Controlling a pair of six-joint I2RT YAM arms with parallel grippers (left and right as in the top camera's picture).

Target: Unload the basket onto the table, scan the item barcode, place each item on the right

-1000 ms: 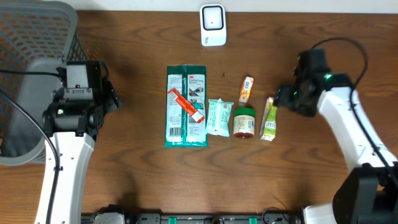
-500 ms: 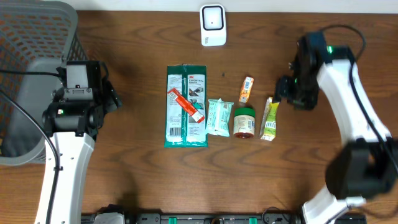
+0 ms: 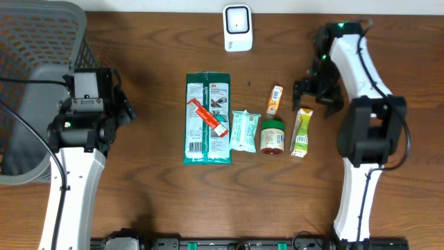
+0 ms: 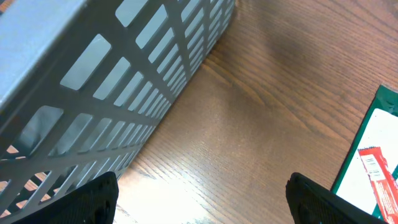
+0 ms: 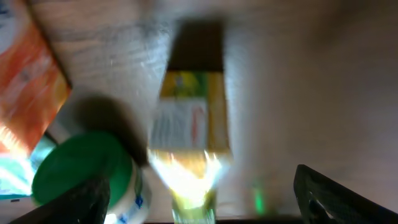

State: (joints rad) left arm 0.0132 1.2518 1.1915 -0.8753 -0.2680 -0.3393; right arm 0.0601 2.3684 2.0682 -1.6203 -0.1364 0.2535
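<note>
The yellow-green packet (image 3: 301, 132) is still below my right gripper's open fingers, so closing now would miss it. My right gripper moves down, before it closes.
Several items lie in a row mid-table: a green wipes pack (image 3: 207, 118) with a red tube (image 3: 208, 118) on it, a teal sachet (image 3: 244, 130), a green-lidded jar (image 3: 272, 135), an orange packet (image 3: 275, 99) and a yellow-green packet (image 3: 301, 132). A white scanner (image 3: 237, 28) stands at the far edge. My right gripper (image 3: 316, 96) hangs open just beyond the yellow-green packet (image 5: 186, 127), holding nothing; the jar (image 5: 84, 171) is at its left finger. My left gripper (image 3: 123, 110) is open and empty, far left of the items.
A grey mesh basket (image 3: 41, 42) fills the far left corner, its wall (image 4: 93, 81) close to my left gripper (image 4: 202, 202). The wipes pack's edge (image 4: 379, 155) shows at that view's right. Bare wood lies on the near side of the row.
My right arm has swung toward the far edge and turned, bringing its gripper to the yellow-green packet's far end. Its jaws stand wider than before. The left arm has not moved.
</note>
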